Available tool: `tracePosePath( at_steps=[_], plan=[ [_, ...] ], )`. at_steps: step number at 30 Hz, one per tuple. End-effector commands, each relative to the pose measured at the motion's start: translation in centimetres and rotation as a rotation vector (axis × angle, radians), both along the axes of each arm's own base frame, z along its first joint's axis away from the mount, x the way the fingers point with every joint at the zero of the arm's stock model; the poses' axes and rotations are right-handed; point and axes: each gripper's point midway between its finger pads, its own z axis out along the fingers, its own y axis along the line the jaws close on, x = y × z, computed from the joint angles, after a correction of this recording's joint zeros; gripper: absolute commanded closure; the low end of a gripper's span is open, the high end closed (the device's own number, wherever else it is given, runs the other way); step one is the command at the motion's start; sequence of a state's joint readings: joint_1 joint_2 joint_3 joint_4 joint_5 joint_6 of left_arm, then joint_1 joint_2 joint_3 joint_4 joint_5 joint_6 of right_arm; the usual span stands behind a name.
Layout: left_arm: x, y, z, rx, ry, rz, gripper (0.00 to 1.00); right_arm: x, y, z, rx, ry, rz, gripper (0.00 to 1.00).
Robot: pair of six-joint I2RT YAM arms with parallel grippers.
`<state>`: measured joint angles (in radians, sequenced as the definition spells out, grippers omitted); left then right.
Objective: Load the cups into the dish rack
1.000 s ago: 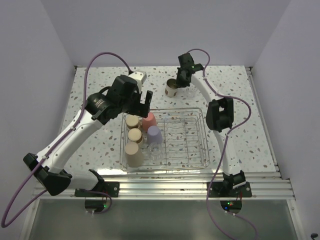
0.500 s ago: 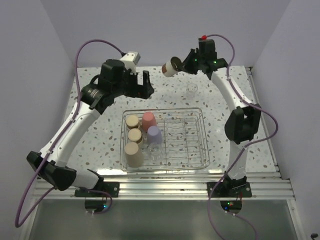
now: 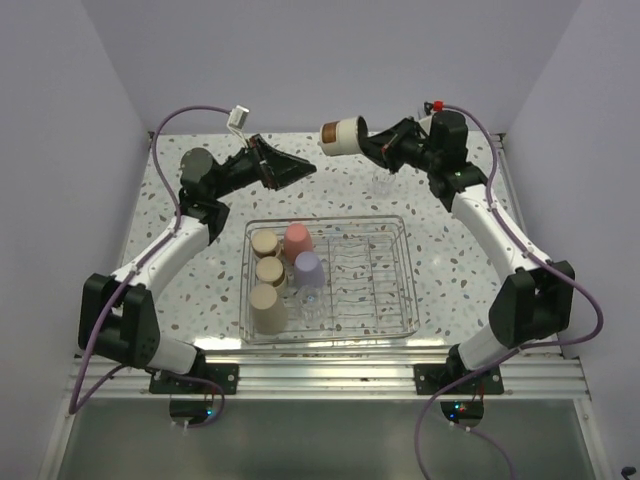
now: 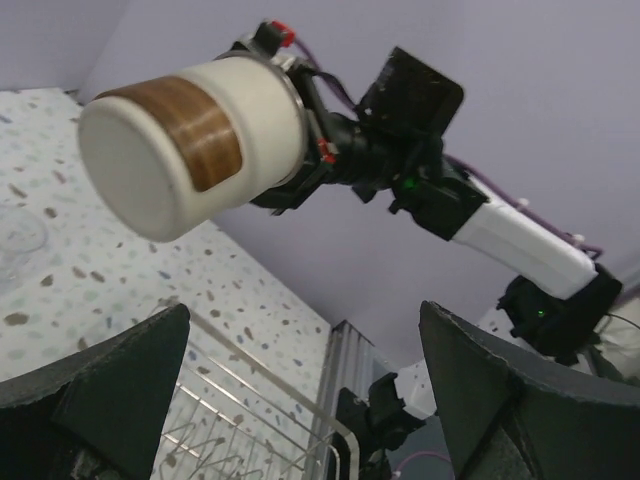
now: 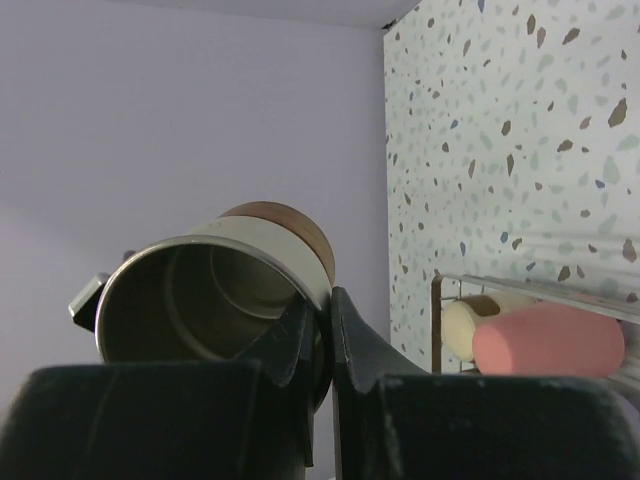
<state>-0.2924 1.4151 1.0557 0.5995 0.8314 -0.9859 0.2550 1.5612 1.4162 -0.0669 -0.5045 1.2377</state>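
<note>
The brown-and-cream cup has to go rim-first into the dish rack [image 3: 395,300]. My left gripper will next grab it around the cup's brown band [image 3: 331,137] from its base end.
My right gripper [image 3: 378,148] is shut on the rim of a short brown-and-cream cup [image 3: 341,135] and holds it on its side, high above the table's back. In the right wrist view the fingers [image 5: 327,305] pinch the wall of the cup [image 5: 215,300]. My left gripper [image 3: 292,168] is open and empty, raised, pointing at that cup [image 4: 195,140] with a gap between them. The wire dish rack [image 3: 395,300] holds two short brown cups [image 3: 265,243], a tall tan one [image 3: 267,308], a red-pink one [image 3: 298,240], a lavender one [image 3: 308,268] and a clear one [image 3: 312,302].
A clear cup [image 3: 383,182] stands on the speckled table behind the rack, below the right gripper. Walls close in the back and both sides. The rack's right half [image 3: 370,270] holds no cups. The rack corner [image 4: 255,420] shows below the left gripper.
The right arm lifted the brown cup off the table and swung it up, tipping it sideways. The left arm came down from higher up and moved toward the back, its gripper still open.
</note>
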Motion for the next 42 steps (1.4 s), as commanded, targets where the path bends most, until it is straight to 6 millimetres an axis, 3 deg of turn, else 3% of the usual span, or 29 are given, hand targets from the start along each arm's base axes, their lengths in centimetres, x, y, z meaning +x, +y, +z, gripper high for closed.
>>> tracePosePath(
  at_steps=[1, 3, 13, 24, 36, 40, 42],
  plan=[
    [-3.3, -0.1, 5.1, -0.184, -0.170, -0.169, 0.00, -2.6, 0.2, 5.7, 0.133, -0.096, 0.047, 1.00],
    [-3.1, -0.2, 5.4, -0.204, -0.175, -0.175, 0.00, -3.5, 0.0, 6.1, 0.141, -0.097, 0.051, 1.00],
    [-0.7, -1.2, 2.6, -0.142, -0.098, -0.137, 0.00, -5.5, 0.3, 8.2, 0.193, -0.109, 0.081, 1.00],
    [-0.7, -1.4, 5.3, -0.239, -0.151, -0.193, 0.00, -6.5, 3.0, 8.3, 0.200, -0.105, 0.150, 1.00],
    [-1.2, -1.1, 7.1, -0.311, -0.171, -0.221, 0.00, -7.0, 5.1, 5.7, 0.173, -0.058, 0.189, 1.00],
    [-1.3, -1.0, 7.9, -0.320, -0.181, -0.219, 0.04, -6.6, 5.3, 4.8, 0.192, -0.036, 0.184, 1.00],
    [-1.3, -1.0, 8.2, -0.321, -0.176, -0.219, 0.11, -6.5, 5.2, 4.4, 0.181, -0.033, 0.176, 1.00]
  ],
)
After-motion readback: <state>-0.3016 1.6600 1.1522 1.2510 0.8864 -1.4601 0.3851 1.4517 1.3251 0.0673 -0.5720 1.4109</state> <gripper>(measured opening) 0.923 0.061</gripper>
